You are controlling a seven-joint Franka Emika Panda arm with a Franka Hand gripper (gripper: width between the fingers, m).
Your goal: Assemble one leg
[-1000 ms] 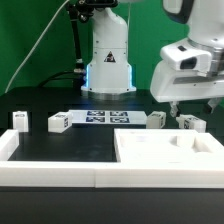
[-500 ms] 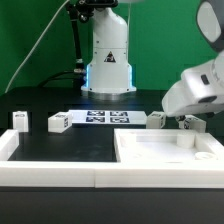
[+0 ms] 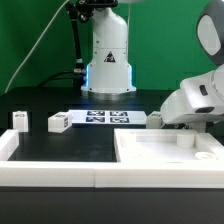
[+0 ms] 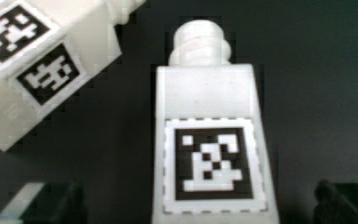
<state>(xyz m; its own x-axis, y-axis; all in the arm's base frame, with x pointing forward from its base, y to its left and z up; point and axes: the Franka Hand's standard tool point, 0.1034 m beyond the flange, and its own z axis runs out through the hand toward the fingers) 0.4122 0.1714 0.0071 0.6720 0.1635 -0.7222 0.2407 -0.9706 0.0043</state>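
My gripper's fingers are on either side of the leg's near end [image 4: 215,215], below its tag, in the wrist view. My gripper should close on the leg now.
In the wrist view a white leg [image 4: 208,130] lies on the black table, with a square tag on its upper face and a ribbed tip pointing away from my gripper. My gripper [image 4: 194,202] is open, with one dark fingertip [image 4: 43,200] on each side of the leg's near end, not touching it. A second tagged leg [image 4: 43,60] lies close beside it. In the exterior view my gripper [image 3: 186,120] is low over the table at the exterior view's right, next to a leg [image 3: 155,118]. Two more legs [image 3: 60,121] [image 3: 20,119] lie at the exterior view's left.
The marker board [image 3: 105,117] lies at the table's middle back. A large white panel with raised rims [image 3: 165,152] lies just in front of my gripper. Long white border rails [image 3: 60,172] run along the front. The robot base [image 3: 108,60] stands behind.
My gripper has come down from above the table and tilted, ending low over the legs at the exterior view's right. The parts on the table have not moved.
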